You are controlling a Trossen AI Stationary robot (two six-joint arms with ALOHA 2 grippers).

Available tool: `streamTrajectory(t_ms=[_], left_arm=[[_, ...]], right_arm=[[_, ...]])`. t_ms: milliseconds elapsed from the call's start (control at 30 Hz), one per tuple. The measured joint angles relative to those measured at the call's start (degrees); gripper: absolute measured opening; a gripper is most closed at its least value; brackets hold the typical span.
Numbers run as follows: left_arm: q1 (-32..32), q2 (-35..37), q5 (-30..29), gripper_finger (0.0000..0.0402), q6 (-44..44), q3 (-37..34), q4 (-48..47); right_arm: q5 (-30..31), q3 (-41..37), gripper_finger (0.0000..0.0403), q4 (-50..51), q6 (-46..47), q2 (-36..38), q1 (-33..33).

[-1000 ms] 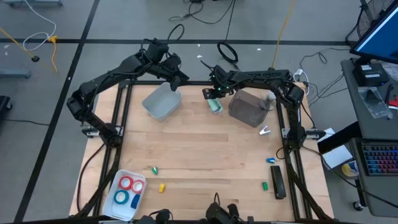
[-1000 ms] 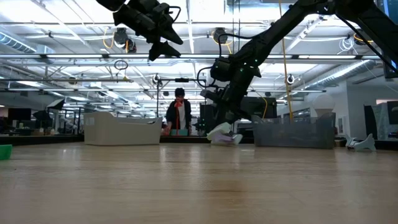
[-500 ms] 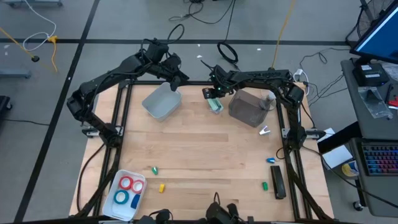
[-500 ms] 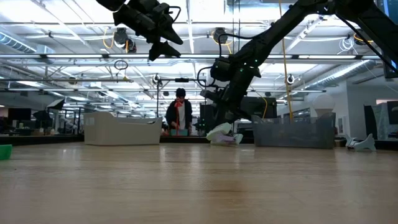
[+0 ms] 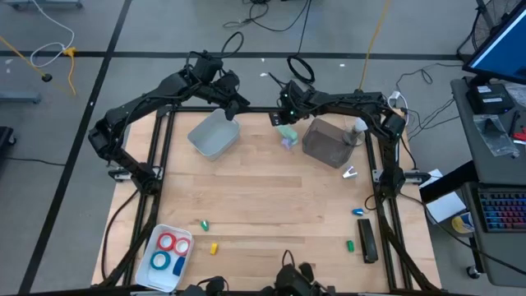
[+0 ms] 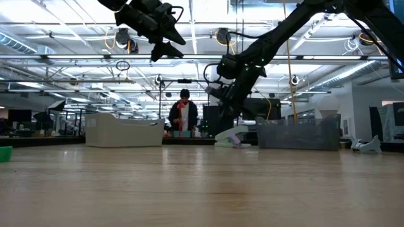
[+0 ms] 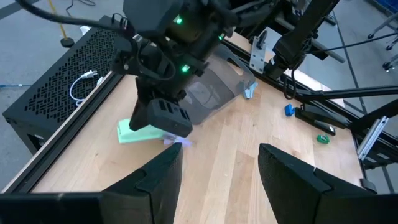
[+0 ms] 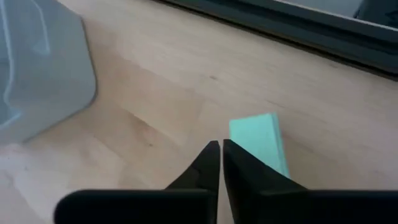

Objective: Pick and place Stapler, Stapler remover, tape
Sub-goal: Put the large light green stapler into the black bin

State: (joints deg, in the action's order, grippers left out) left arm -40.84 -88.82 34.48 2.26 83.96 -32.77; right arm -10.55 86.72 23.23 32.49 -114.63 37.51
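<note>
The fingers of my right gripper are closed above the mint-green stapler. I need to open them again, then move down to close on the stapler's body (image 5: 287, 131) (image 8: 260, 142).
A mint-green stapler (image 5: 286, 134) lies flat on the table between the two bins, also visible in the low view (image 6: 230, 135) and the left wrist view (image 7: 138, 132). My right gripper (image 5: 287, 113) is shut and hangs just above it (image 6: 230, 117) without touching; in its wrist view the shut tips (image 8: 221, 155) point past the stapler (image 8: 260, 140). My left gripper (image 5: 236, 104) is open and high above the pale bin (image 6: 165, 50) (image 7: 221, 177). Red and blue tape rolls (image 5: 168, 252) sit in a white tray (image 5: 164, 229). A black stapler (image 5: 366, 241) lies near the right edge.
A pale grey bin (image 5: 214, 136) and a dark translucent bin (image 5: 329, 141) stand at the far side. A small pale claw-like piece (image 5: 350, 173), blue (image 5: 359, 211), green (image 5: 349, 245) (image 5: 204, 224) and yellow (image 5: 214, 247) bits lie scattered. A person (image 6: 183, 113) stands beyond the table.
My right gripper has risen and drawn back toward the far edge, away from the green stapler. The stapler, tipped up under the gripper before, now lies flat on the table, shifted slightly toward the far edge.
</note>
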Motion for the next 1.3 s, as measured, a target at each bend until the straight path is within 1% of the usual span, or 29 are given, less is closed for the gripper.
streamTrajectory(t_ms=[133,167,300,467,567,667,733,800,1067,1167,1300], left_arm=[[0.0,0.0,0.0,0.0209,0.0,0.0,0.0],[0.0,0.0,0.0,0.0209,0.0,0.0,0.0],[0.0,0.0,0.0,0.0209,0.1,0.0,0.0],[0.0,0.0,0.0,0.0209,0.0,0.0,0.1],[0.0,0.0,0.0,0.0209,0.0,0.0,0.3],[0.0,0.0,0.0,0.0209,0.1,0.0,1.1],[0.0,0.0,0.0,0.0209,0.7,0.0,1.9],[0.0,0.0,0.0,0.0209,1.3,0.0,2.8],[0.0,0.0,0.0,0.0209,1.3,0.0,3.0],[0.0,0.0,0.0,0.0209,1.3,0.0,3.0],[0.0,0.0,0.0,0.0209,1.3,0.0,3.0]], right_arm=[[-0.8,0.0,0.0049,-3.2,-3.5,0.5,0.1],[-1.5,0.0,0.0059,-3.3,-5.6,1.0,0.2],[-1.1,0.1,0.0107,-2.7,-13.0,3.4,0.2],[4.4,0.1,0.0179,1.5,-20.3,4.5,0.2],[4.6,0.1,0.0216,4.2,-21.8,4.6,0.2],[5.6,0.1,0.0240,4.2,-23.0,3.8,0.2],[5.5,0.1,0.0247,4.9,-22.9,3.7,0.3],[4.2,0.1,0.0250,4.6,-23.0,3.7,0.7],[2.5,0.3,0.0251,5.3,-26.9,2.2,0.6],[1.3,0.3,0.0251,7.9,-28.3,1.8,0.5],[1.9,3.5,0.0251,11.5,-31.8,-0.1,-0.1]])
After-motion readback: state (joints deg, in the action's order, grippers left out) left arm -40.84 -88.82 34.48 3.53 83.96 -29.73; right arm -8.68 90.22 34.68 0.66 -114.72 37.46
